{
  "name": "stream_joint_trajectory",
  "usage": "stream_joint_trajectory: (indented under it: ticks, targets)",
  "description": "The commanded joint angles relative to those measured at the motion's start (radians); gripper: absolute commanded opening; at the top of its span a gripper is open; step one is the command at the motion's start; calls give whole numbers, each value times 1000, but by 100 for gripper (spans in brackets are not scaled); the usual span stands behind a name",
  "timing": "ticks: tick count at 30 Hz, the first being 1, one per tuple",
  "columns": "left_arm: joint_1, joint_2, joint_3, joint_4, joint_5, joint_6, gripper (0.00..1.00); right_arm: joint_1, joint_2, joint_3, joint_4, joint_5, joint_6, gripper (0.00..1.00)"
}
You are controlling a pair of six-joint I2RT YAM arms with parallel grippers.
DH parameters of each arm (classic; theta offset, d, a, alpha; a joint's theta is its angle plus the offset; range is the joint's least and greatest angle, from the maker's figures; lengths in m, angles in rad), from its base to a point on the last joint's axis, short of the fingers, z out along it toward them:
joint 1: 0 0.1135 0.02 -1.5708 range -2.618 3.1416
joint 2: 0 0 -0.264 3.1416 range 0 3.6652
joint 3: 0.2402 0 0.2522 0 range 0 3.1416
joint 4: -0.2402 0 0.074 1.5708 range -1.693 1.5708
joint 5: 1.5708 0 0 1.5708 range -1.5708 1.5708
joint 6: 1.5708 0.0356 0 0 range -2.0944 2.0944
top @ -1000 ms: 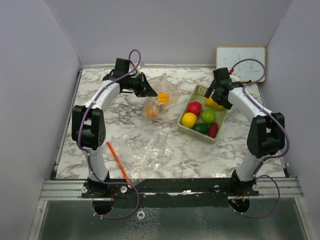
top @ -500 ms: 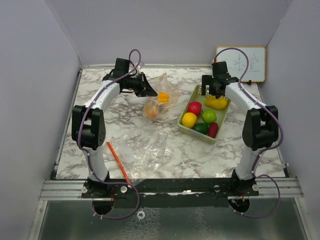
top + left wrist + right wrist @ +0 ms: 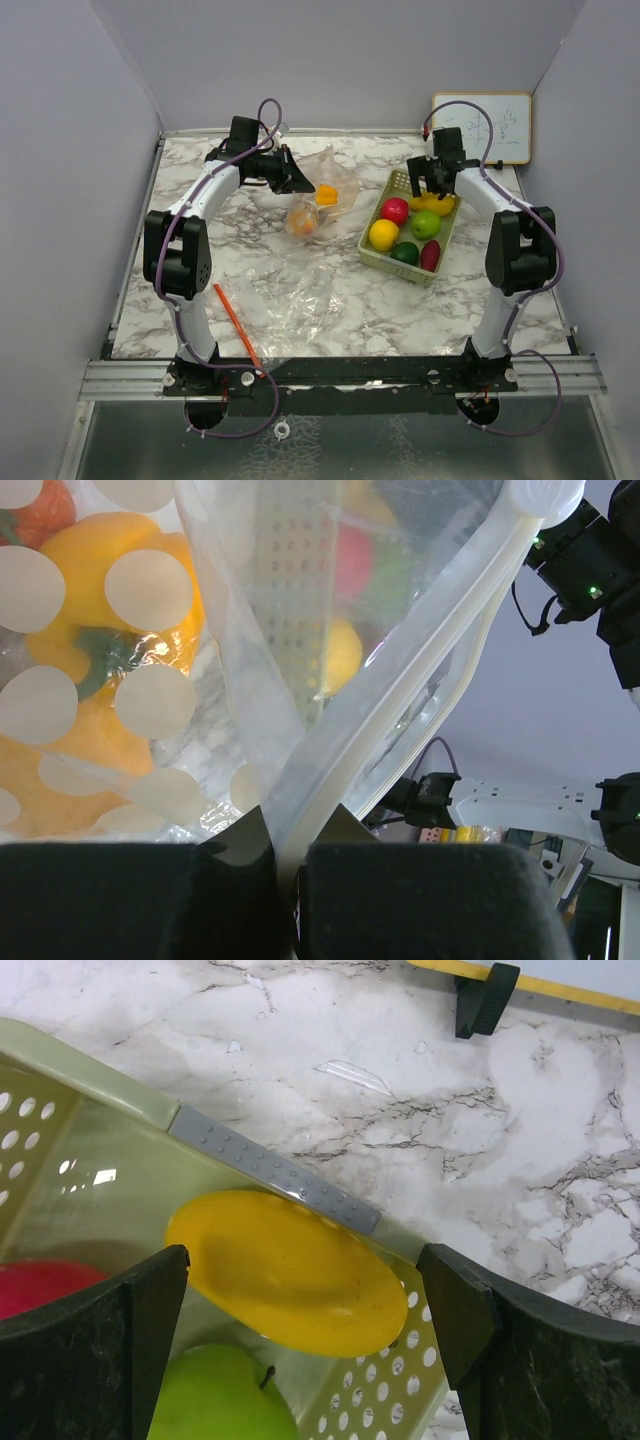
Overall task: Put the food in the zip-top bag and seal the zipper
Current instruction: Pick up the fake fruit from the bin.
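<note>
My right gripper grabs the yellow oval fruit (image 3: pixel 433 204) across its narrow width near one end next, leaving the other free to enter the zip-top bag (image 3: pixel 338 180).
The clear zip-top bag (image 3: pixel 338 180) lies at the back centre with an orange and yellow pepper (image 3: pixel 326 194) and an orange fruit (image 3: pixel 303 222) inside. My left gripper (image 3: pixel 298 183) is shut on the bag's zipper strip (image 3: pixel 400 710); the pepper (image 3: pixel 100 610) shows through the film. More food sits in the pale green basket (image 3: pixel 392 268): red (image 3: pixel 395 210), green apple (image 3: pixel 426 224), yellow (image 3: pixel 382 234), dark green (image 3: pixel 404 253), dark red (image 3: pixel 430 255). My right gripper (image 3: pixel 432 188) hangs open over the basket's far end. Its jaws straddle a yellow oval fruit (image 3: pixel 290 1270) without touching it.
A second crumpled clear bag (image 3: pixel 295 300) and an orange strip (image 3: pixel 232 315) lie near the left arm's base. A small whiteboard (image 3: pixel 482 128) leans on the back wall behind the basket. Grey walls close in the marble table on three sides.
The right gripper swung left, then settled over the basket's far end above the yellow fruit, jaws a touch wider. The basket shifted slightly. The left arm and bag stayed put.
</note>
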State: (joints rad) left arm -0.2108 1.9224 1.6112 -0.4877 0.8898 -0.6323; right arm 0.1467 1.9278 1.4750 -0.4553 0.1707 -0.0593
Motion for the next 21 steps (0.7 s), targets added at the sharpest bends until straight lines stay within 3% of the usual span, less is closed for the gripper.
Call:
stream_joint_trajectory:
  ticks: [1, 12, 18, 21]
  targets:
    - [4, -17, 4, 5, 21, 18, 0, 0, 25, -77, -52, -184, -13, 100]
    - [4, -4, 11, 2, 21, 17, 0, 14, -204, -181, 47, -204, -50, 97]
    - [4, -3, 10, 2, 22, 19, 0, 17, -143, -135, 10, -106, -90, 100]
    - [4, -3, 9, 3, 22, 17, 0, 17, -106, -107, 23, -129, -129, 100]
